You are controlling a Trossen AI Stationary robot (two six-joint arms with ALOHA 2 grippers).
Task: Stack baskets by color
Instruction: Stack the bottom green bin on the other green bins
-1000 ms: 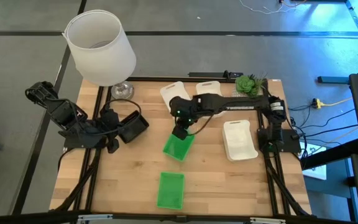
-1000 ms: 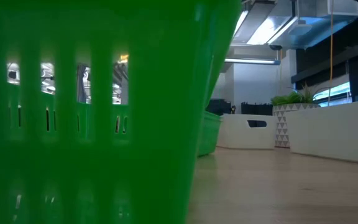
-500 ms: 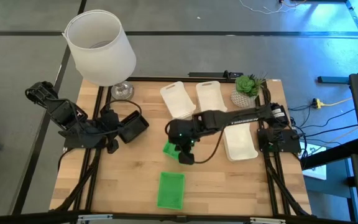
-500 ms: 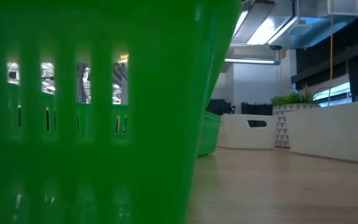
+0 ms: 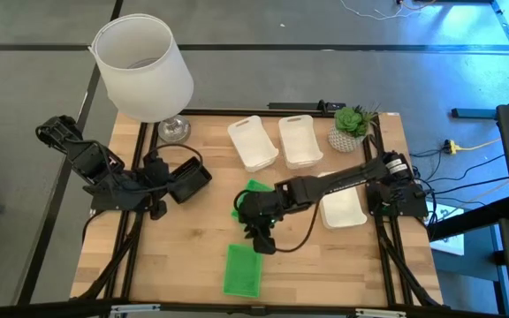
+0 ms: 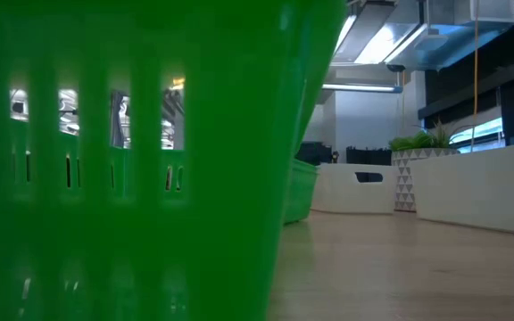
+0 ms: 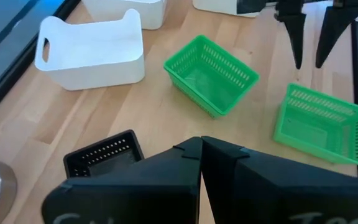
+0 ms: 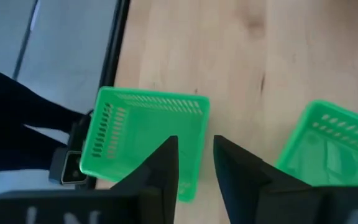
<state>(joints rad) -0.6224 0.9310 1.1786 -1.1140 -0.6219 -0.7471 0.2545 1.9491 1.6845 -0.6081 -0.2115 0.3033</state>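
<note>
My right gripper grabs the loose green basket by its short-side rim (image 5: 259, 269) (image 8: 199, 143) next, to stack the green baskets together.
Two bright green baskets lie on the table. One (image 5: 242, 269) sits near the front edge, and the other (image 5: 251, 191) lies mid-table, partly under my right arm. My right gripper (image 5: 262, 245) hovers between them, open and with nothing between its fingers (image 7: 307, 61); in the right wrist view it stands over the near green basket (image 8: 143, 142). Three white baskets (image 5: 253, 142) (image 5: 299, 140) (image 5: 343, 201) lie at the far and right side. My left gripper (image 7: 201, 152) waits at the table's left, shut, beside a black basket (image 7: 103, 153).
A big white lampshade (image 5: 141, 64) stands at the far left corner and a small potted plant (image 5: 352, 124) at the far right. Bare wood lies at the near right. In the low view the near green basket (image 6: 132, 160) fills the left half.
My right gripper has swung from the far end of the mid-table green basket toward the table's near edge, passing over that basket, and now stands between the two green ones. The mid-table basket stays on the wood.
</note>
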